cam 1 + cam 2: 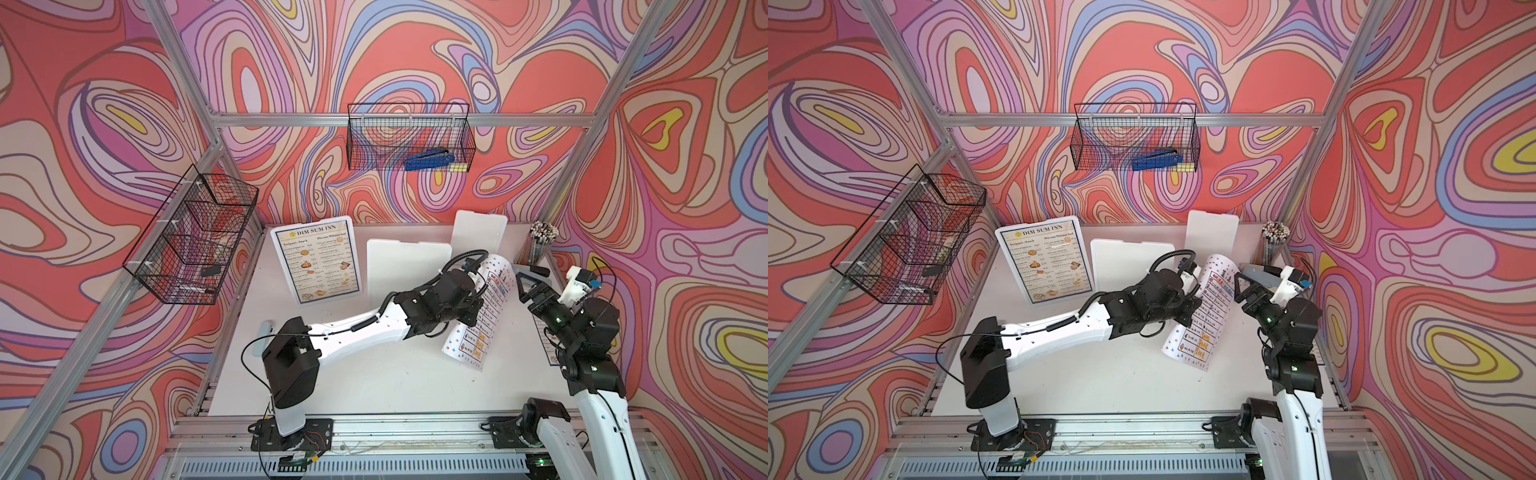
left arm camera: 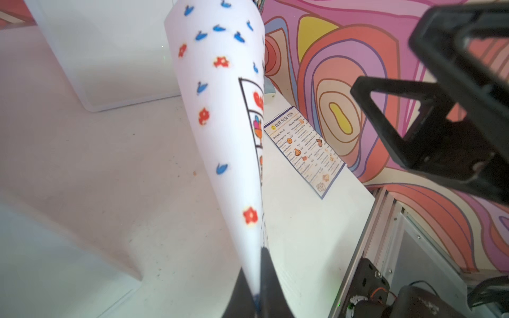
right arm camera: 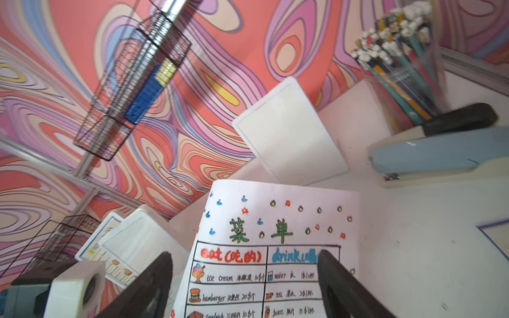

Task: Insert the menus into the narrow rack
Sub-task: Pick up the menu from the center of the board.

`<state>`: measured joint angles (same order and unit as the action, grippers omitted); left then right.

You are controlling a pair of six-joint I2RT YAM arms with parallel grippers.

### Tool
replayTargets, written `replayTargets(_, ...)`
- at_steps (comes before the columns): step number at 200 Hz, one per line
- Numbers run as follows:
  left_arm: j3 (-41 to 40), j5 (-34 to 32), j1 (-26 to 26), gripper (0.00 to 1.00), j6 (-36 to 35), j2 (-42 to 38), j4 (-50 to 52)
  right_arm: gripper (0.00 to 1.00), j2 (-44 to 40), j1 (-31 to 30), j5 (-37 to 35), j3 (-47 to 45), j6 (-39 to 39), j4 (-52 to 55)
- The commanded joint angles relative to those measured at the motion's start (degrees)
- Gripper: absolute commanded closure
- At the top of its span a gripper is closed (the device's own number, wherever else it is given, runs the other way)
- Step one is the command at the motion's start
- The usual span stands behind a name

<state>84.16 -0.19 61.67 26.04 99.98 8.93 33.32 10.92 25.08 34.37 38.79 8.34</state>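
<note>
My right gripper grabs the white menu's side edge opposite my left gripper next, which leaves the menu's bottom edge free to insert.
The white menu [image 1: 487,309] with a table and icon-dotted border stands curled off the table, my left gripper [image 2: 254,264] shut on its left edge. My right gripper [image 1: 532,286] is open beside that sheet, its jaws [image 3: 243,254] wide apart in front of the printed side and not touching it. A large DIM SUM INN menu [image 1: 318,259] leans at the back left. A smaller one [image 2: 305,150] lies flat by the right wall, partly under my right arm. A long narrow black wire rack [image 1: 409,137] hangs on the back wall and a tiered one [image 1: 195,237] on the left wall.
Two white boards [image 1: 407,266] [image 1: 478,232] lean at the back. A cup of pencils [image 1: 540,245] and a grey-blue stapler [image 3: 440,154] sit in the back right corner. The back-wall rack holds a blue stapler [image 1: 428,160]. A small pale object [image 1: 266,330] lies at the table's left edge.
</note>
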Motion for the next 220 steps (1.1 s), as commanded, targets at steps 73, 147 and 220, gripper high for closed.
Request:
replayTargets(73, -16.14, 0.65, -5.44, 0.92, -9.62, -29.92, -4.98, 0.08, -9.23, 0.05, 22.52, -11.78, 8.25, -35.53)
replayTargets(147, -16.03, 9.35, -7.44, 0.89, -8.21, -35.16, -6.17, 0.05, 19.38, -2.78, 32.37, -17.03, 36.06, -93.69)
replayTargets(220, -15.54, 10.29, -7.70, 0.89, -8.72, -36.00, -6.05, 0.19, 31.70, -17.54, 31.08, -10.06, 28.12, -93.77)
